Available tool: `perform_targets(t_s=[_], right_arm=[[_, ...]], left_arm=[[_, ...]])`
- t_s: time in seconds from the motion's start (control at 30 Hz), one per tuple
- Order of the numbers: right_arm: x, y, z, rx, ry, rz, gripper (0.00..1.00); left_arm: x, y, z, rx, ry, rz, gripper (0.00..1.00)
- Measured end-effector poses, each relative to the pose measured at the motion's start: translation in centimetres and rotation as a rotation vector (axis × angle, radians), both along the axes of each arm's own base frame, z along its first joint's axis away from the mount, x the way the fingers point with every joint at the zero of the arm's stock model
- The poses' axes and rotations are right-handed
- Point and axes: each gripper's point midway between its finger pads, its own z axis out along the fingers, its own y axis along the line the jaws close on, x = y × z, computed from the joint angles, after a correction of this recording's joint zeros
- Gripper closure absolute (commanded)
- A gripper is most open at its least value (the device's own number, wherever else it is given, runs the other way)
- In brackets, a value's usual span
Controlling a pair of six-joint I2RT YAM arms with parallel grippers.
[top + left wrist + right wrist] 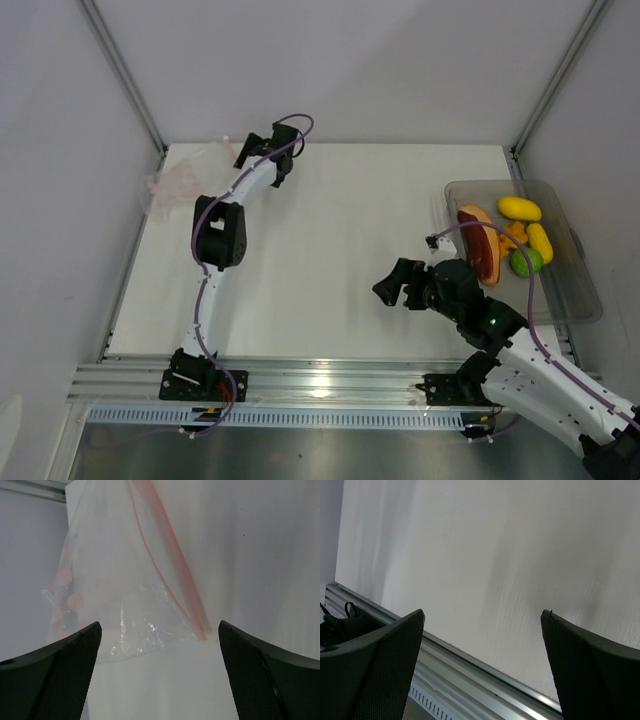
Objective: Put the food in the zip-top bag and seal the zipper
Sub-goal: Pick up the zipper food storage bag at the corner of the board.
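Note:
I should next grab the bag's clear edge beside the zipper corner with my left gripper. The zipper will then stay free to open for food.
The zip-top bag [178, 187] lies crumpled at the table's far left edge, against the wall. In the left wrist view the bag [115, 595] is clear and crinkly, and its pink-red zipper [172, 565] runs diagonally to a corner just ahead of my fingers. My left gripper [247, 150] [160, 625] is open and empty, a little short of the bag. The food sits in a grey-clear tray [580, 290] at the right: yellow pieces [519, 208], a green lime [526, 262], a reddish-brown piece [480, 248] and orange pieces [513, 233]. My right gripper [392, 285] [482, 613] is open and empty, left of the tray.
Grey walls close in the table on the left, back and right. A metal rail [330, 380] [470, 665] runs along the near edge by the arm bases. Purple cables run along both arms.

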Motion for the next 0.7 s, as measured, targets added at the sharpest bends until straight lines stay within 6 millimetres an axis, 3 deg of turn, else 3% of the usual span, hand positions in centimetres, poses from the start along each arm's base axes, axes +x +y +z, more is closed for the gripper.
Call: perform_targets(t_s=[0.13, 0.4, 0.53, 0.63, 0.7], right_arm=[[-0.1, -0.1, -0.1, 0.003, -0.003, 0.0, 0.01], [-0.1, -0.1, 0.2, 0.022, -0.024, -0.001, 0.01], [-0.1, 0.0, -0.3, 0.018, -0.014, 0.003, 0.01], [0.0, 0.1, -0.4, 0.02, -0.007, 0.003, 0.01], [0.0, 0.2, -0.3, 0.021, -0.007, 0.004, 0.01]], left_arm=[[-1.2, 1.1, -1.6, -0.083, 0.063, 0.041, 0.01], [-3.3, 6.7, -3.5, -0.163, 0.136, 0.2, 0.01], [-3.7, 7.8, -3.9, -0.202, 0.138, 0.242, 0.18], [-3.8, 7.4, -4.2, -0.227, 0.147, 0.239, 0.4], [-3.9, 7.1, -4.4, -0.242, 0.158, 0.232, 0.49]])
